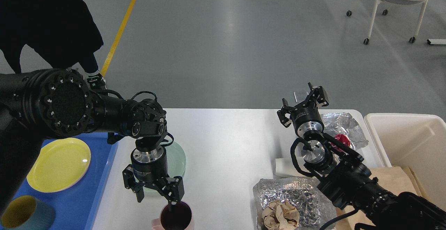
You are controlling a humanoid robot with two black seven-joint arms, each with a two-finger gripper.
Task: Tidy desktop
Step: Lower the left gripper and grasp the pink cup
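I will next grip the pink mug by its rim (pixel 182 205) with my left gripper, to tidy it into the blue tray.
The white desktop (pixel 223 143) fills the middle of the head view. My left gripper (pixel 155 193) points straight down with its jaws spread, just above and behind a pink cup (pixel 177 217) at the front edge. One fingertip (pixel 173 198) hangs at the cup's rim; I cannot tell whether it touches. A pale green plate (pixel 177 158) lies behind that gripper, partly hidden. My right gripper (pixel 304 104) is open and empty, raised over the desktop's far right, pointing away.
A blue tray (pixel 80 202) on the left holds a yellow plate (pixel 59 163) and a blue-and-yellow cup (pixel 24 214). Crumpled foil (pixel 343 123) with a red item (pixel 342 141), foil with brown paper (pixel 282 212), and a white block (pixel 283 167) lie to the right. A cream bin (pixel 411 143) stands at far right.
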